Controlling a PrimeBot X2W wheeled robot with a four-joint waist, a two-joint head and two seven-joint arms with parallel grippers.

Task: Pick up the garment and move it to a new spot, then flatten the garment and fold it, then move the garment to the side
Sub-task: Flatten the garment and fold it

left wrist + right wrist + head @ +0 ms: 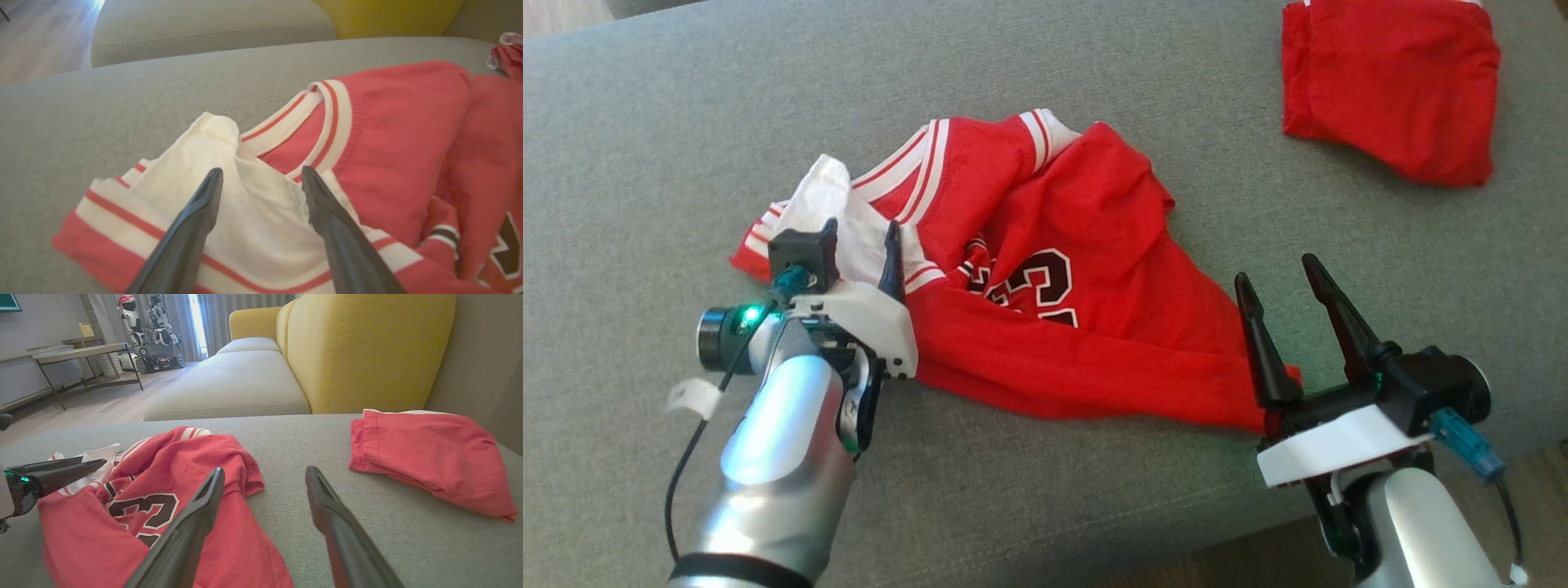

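My right gripper grabs the garment by its red hem corner (1293, 374) next, which sticks out over empty cushion while the garment's body lies slack in crumpled folds.
The garment (1045, 278) is a red jersey with white-and-red trim and a dark number, lying crumpled on the grey sofa cushion (645, 122). My left gripper (862, 245) stands open at the jersey's left end. Its two fingers straddle a turned-out white part (253, 212) beside the striped collar (327, 122). My right gripper (1276, 272) is open at the jersey's lower right corner. In the right wrist view its left finger (192, 522) lies over the red hem (171, 477), and bare cushion shows past the right gripper's (264, 470) fingertips. The left gripper's fingers (53, 473) enter from the left edge there.
A second red garment (1392, 82), folded, lies at the cushion's far right (429, 457). A yellow sofa back (367, 347) rises behind it, and another grey seat (233, 384) sits beyond. The cushion's front edge (1176, 555) runs near my right arm. A table (81, 355) stands across the room.
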